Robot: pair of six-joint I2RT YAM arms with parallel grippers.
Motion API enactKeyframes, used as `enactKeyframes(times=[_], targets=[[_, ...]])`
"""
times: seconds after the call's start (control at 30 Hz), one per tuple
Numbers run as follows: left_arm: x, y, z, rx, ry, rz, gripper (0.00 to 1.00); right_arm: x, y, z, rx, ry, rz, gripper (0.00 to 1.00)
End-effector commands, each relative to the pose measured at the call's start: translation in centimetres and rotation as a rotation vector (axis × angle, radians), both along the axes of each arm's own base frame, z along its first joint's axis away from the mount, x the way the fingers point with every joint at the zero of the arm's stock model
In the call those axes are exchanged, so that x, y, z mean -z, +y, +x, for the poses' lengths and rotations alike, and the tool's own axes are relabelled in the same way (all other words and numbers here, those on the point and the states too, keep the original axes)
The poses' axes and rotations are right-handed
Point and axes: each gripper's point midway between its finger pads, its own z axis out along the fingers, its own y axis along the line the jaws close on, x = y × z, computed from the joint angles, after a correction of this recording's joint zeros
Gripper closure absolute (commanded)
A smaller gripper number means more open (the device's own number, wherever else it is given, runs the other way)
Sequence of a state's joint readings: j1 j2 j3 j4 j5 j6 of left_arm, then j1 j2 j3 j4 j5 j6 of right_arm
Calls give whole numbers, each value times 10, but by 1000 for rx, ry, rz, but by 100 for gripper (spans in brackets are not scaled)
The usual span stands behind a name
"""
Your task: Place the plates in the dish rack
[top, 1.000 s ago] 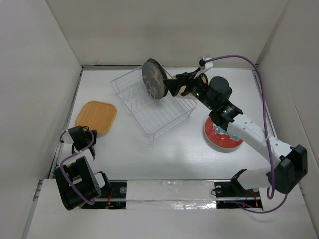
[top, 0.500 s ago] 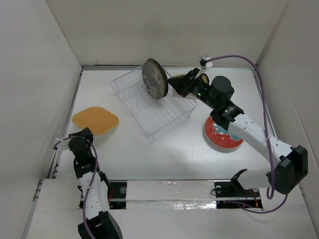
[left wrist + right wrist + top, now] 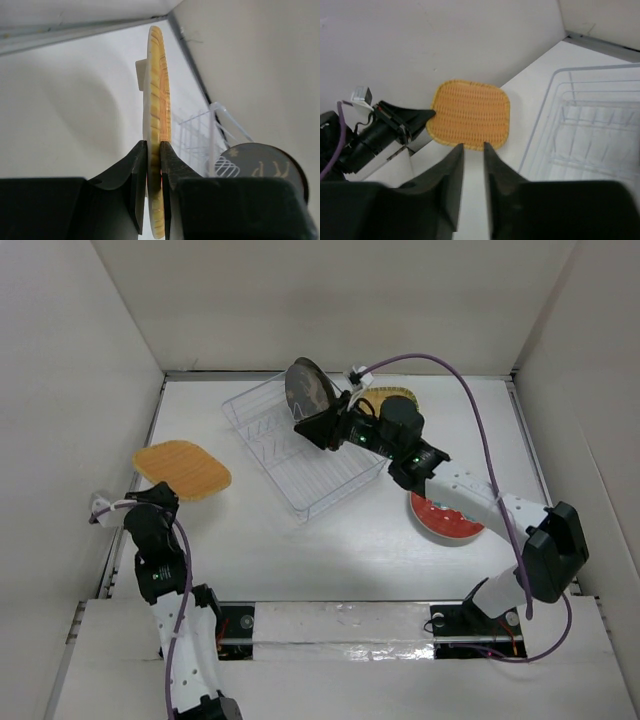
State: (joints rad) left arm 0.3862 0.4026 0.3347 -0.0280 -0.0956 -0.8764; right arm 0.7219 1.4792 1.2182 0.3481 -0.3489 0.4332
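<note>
My right gripper next needs to grab the yellow ribbed oblong plate at its edge by the rack, so the opposite edge is free to enter the slots.
My left gripper (image 3: 163, 498) is shut on the near edge of the yellow ribbed oblong plate (image 3: 182, 469) and holds it off the table at the left. In the left wrist view the plate (image 3: 157, 95) is edge-on between my fingers (image 3: 153, 150). The dark grey deer plate (image 3: 307, 390) stands upright at the back of the white wire dish rack (image 3: 330, 475). My right gripper (image 3: 308, 428) is nearly closed and empty over the rack, just in front of that plate. In the right wrist view it (image 3: 472, 147) faces the yellow plate (image 3: 470, 114). The red-rimmed teal plate (image 3: 445, 520) lies at the right.
The yellowish rim of another plate (image 3: 395, 394) shows behind the right arm at the back. The enclosure's white walls stand close on the left, back and right. The right arm's purple cable (image 3: 470, 410) loops above the table.
My left gripper has closed on the yellow plate and lifted it, tilted, off the table. My right gripper has left the dark grey plate standing in the rack and swung left over the rack.
</note>
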Motion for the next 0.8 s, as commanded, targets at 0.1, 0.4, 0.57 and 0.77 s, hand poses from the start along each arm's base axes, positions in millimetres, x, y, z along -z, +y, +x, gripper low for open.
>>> enactKeyframes(times=[0.1,0.4,0.57,0.77], targets=[[-145,-7,-2,27,-282,215,100,-27,35,-11,-110,-57,40,45],[-221,-41,-11,177,-425,255,100,-11,77,1,-244,56,65,11],[-238,-70,-15,317,-484,240,100,-10,93,6,-320,117,113,6],[-238,-98,-16,458,-534,178,100,13,114,3,-416,216,143,5]])
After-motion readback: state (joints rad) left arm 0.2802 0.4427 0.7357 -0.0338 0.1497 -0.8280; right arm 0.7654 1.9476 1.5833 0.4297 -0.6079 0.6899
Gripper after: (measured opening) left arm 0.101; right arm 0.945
